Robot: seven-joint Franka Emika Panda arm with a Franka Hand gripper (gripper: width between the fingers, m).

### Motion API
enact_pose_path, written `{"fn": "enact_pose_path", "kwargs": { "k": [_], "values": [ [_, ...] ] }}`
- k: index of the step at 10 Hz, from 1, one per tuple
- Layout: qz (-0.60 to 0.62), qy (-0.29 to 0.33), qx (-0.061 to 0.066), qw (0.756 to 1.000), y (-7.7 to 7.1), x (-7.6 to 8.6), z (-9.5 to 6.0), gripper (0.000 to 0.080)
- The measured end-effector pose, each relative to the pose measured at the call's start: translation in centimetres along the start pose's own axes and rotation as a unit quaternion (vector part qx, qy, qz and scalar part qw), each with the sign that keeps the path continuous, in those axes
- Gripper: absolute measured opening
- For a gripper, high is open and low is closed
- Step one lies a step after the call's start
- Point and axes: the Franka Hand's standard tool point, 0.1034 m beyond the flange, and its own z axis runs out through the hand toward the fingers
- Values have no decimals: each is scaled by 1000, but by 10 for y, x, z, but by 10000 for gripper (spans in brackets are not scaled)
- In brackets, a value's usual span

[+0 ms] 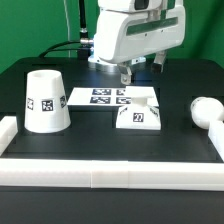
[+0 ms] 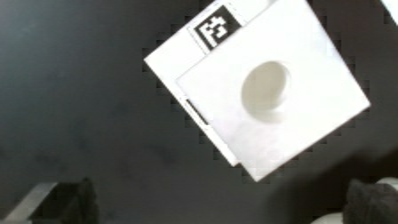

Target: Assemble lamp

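My gripper will grab the base's square top block, so the base's round socket hole stays free to take the bulb [image 1: 207,110].
The lamp lies in three loose white parts on the black table. The squat angular base [image 1: 138,113] sits in the middle, with a tag on its front. In the wrist view the base [image 2: 267,85] shows a round socket hole and a tag at one corner. The tapered shade [image 1: 45,100] stands mouth down on the exterior view's left. The round-headed bulb [image 1: 207,110] lies on the exterior view's right. My gripper [image 1: 125,75] hangs just above and behind the base. In the wrist view the gripper [image 2: 214,205] is open and empty, its fingers [image 2: 54,203] wide apart.
The marker board [image 1: 103,97] lies flat behind the base. A white rail [image 1: 110,175] runs along the table's front, with a short block [image 1: 8,130] on the exterior view's left. Black cables hang at the back.
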Motion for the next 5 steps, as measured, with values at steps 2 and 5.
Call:
{"fn": "enact_pose_path", "kwargs": {
  "k": [2, 5],
  "values": [
    [105, -3, 1, 994, 1, -7, 0, 699],
    [250, -5, 8, 968, 2, -13, 3, 699]
  ]
}}
